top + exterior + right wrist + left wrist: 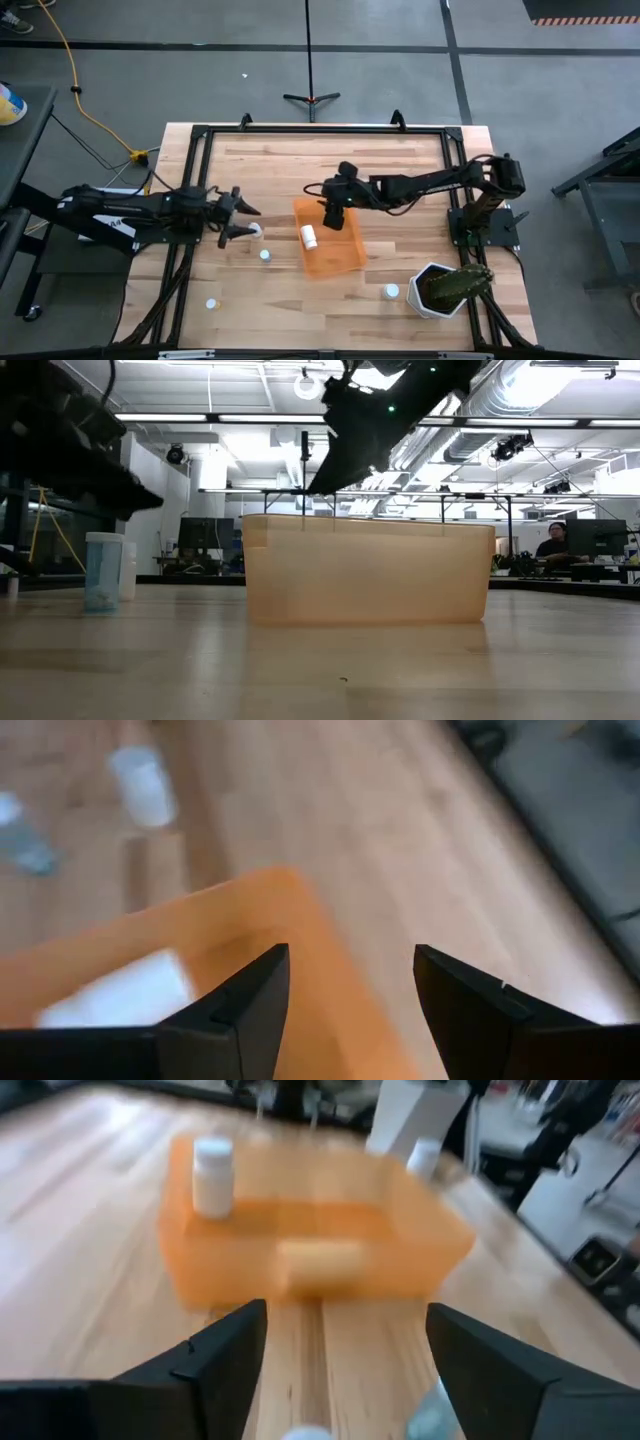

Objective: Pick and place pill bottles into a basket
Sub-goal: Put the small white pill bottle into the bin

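Observation:
The white pill bottle should go in the orange basket [327,243]. My left gripper should next grab the white pill bottle by its body below the cap [255,231].
The orange basket [327,243] stands mid-table and holds one white pill bottle [309,236], lying on its side. My right gripper [333,215] hangs open and empty above the basket's far edge, and its fingers show over the rim in the right wrist view [350,1010]. My left gripper [240,218] is open and empty to the left of the basket, pointing at it. Two bottles [256,230] [265,256] stand on the table just past its fingertips. The left wrist view shows another bottle [212,1175], upright at the basket's far side; I cannot tell whether it stands in the basket or behind it.
One bottle [212,303] stands near the front left. Another bottle [389,292] stands front right beside the white pot with a green plant [440,288]. A black frame [200,135] borders the wooden table.

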`<state>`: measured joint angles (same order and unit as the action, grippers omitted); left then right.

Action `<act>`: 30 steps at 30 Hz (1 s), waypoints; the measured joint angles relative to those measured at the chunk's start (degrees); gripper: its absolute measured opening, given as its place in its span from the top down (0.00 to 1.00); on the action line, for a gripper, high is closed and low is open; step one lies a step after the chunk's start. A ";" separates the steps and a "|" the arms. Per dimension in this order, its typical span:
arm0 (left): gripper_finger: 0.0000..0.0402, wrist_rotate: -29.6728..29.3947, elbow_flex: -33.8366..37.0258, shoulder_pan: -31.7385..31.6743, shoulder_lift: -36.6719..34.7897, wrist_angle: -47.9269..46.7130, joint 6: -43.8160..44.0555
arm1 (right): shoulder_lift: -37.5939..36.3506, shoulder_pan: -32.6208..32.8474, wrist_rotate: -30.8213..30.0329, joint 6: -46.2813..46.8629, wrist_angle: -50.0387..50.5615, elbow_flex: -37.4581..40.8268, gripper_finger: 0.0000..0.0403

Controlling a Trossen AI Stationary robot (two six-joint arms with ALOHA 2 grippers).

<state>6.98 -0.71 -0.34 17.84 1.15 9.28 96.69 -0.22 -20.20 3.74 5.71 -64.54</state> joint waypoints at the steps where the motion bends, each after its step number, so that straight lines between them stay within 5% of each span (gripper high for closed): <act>1: 0.23 -0.02 0.00 0.00 1.33 0.00 0.07 | -1.28 0.08 -1.74 -0.34 -1.64 1.46 0.49; 9: 0.27 0.03 0.00 0.00 7.36 0.08 0.18 | -17.27 -4.50 8.59 -1.02 -27.26 21.92 0.49; 14: 0.29 1.97 0.00 0.00 7.60 0.51 0.01 | -23.78 -6.28 8.38 1.76 -31.50 30.14 0.49; 30: 0.27 -1.77 0.00 -0.02 17.08 -0.21 -6.07 | -25.20 -6.50 9.47 3.31 -31.63 32.69 0.49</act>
<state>5.21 -0.71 -0.36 34.92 0.94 3.20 71.48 -6.72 -10.73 7.05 -25.91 -31.86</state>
